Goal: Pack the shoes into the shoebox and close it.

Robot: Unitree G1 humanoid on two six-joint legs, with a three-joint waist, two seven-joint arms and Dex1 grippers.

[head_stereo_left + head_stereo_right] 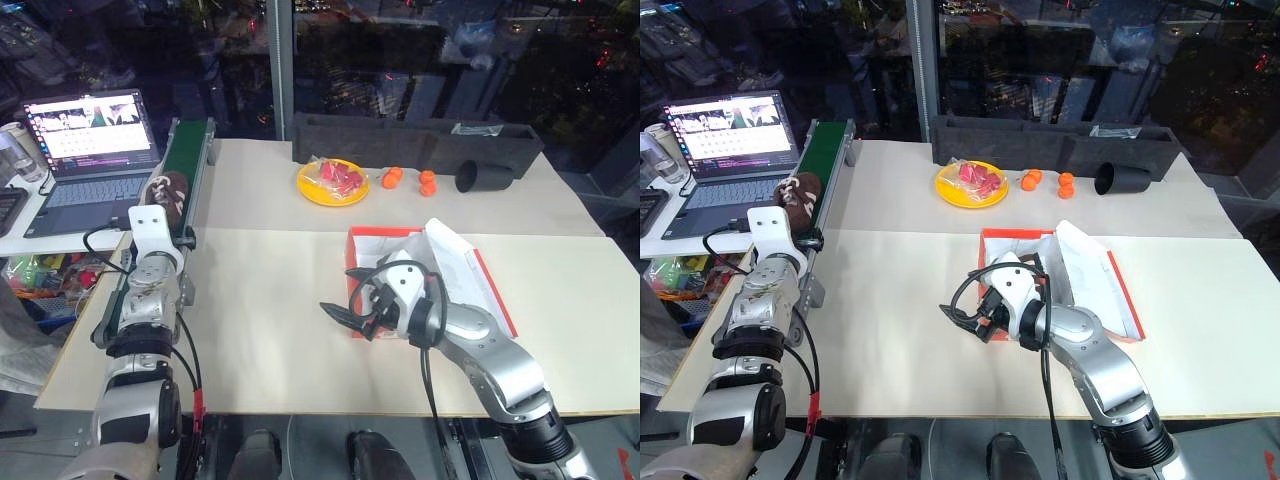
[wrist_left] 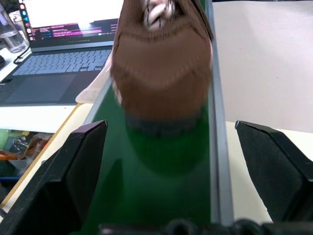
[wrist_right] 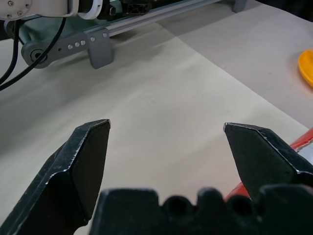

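The dark brown shoe has to be packed into the shoebox, so the robot's left gripper will grip it by its heel next.
One dark brown shoe (image 2: 161, 63) with white laces lies on the green conveyor belt (image 2: 161, 186) at the table's left edge, also visible from the head camera as the shoe (image 1: 167, 192). My left gripper (image 2: 171, 123) is open just short of it, a finger on each side of the belt, not touching it. The red-orange shoebox (image 1: 500, 300) lies open in the middle of the table with white paper (image 1: 455, 262) inside. My right gripper (image 1: 338, 315) hovers open and empty above the table, just left of the box's near left corner (image 3: 301, 142).
A laptop (image 1: 90, 150) stands left of the conveyor. At the back are a long dark grey tray (image 1: 410, 140), a yellow plate (image 1: 333, 182) with red pieces, small orange fruits (image 1: 392, 177) and a black cup (image 1: 483, 178) on its side.
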